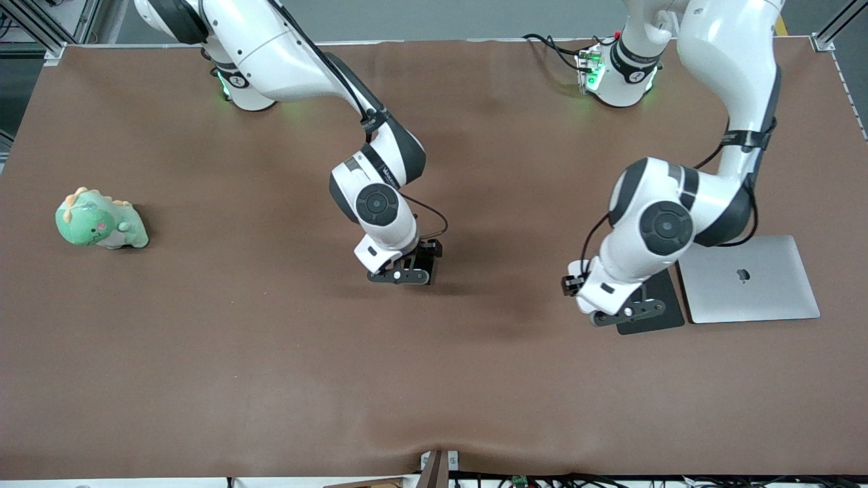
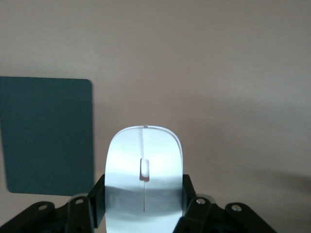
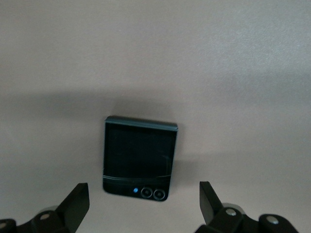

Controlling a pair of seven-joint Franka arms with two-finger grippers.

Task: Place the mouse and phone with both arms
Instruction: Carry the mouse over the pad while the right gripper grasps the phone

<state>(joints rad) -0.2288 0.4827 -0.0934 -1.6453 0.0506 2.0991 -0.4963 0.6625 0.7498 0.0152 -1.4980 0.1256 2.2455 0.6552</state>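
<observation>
The black phone [image 3: 140, 158] is beyond and below my right gripper's open fingers, so it should move closer and lower before it closes.
My left gripper [image 1: 624, 310] is shut on the white mouse [image 2: 144, 165], its fingers [image 2: 98, 200] pressing both sides, beside the dark grey mat [image 2: 46, 136]. In the front view this gripper is over the edge of the mat [image 1: 661, 305] that faces the right arm's end, and an end of the mouse shows past the fingers. My right gripper [image 1: 405, 271] is open over the middle of the table. In its wrist view the black phone [image 3: 140, 158] lies flat on the brown cloth, its camera dots toward the gripper [image 3: 143, 204], between the spread fingers [image 3: 77, 204] and untouched. The front view does not show the phone.
A closed silver laptop [image 1: 746, 279] lies beside the mat toward the left arm's end. A green dinosaur plush [image 1: 100, 220] sits toward the right arm's end. A brown cloth [image 1: 271, 379] covers the table.
</observation>
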